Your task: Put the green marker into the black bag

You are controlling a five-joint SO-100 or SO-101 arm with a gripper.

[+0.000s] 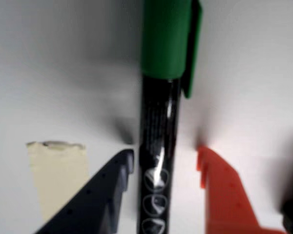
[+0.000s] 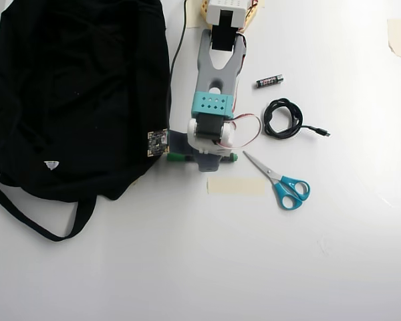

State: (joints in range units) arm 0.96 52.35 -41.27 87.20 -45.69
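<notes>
The gripper should next grab the green marker by its black printed body (image 1: pixel 157 151), so that it can put the marker into the black bag.
In the wrist view the green marker (image 1: pixel 158 146) runs up the middle of the picture, its green cap at the top and its glossy black printed barrel below. My gripper (image 1: pixel 165 155) is open and straddles the barrel. The dark blue finger (image 1: pixel 107 190) stands close on the left, and the orange finger (image 1: pixel 224 195) on the right has a clear gap. From overhead, only the marker's green ends (image 2: pixel 176 158) poke out from under my wrist (image 2: pixel 207 130). The black bag (image 2: pixel 73 93) lies just to the left of it, its strap trailing toward the front.
Teal-handled scissors (image 2: pixel 281 184) and a strip of beige tape (image 2: pixel 235 186) lie just right of the marker; the tape (image 1: pixel 58 175) also shows in the wrist view. Further back sit a coiled black cable (image 2: pixel 284 119) and a small battery (image 2: pixel 269 81).
</notes>
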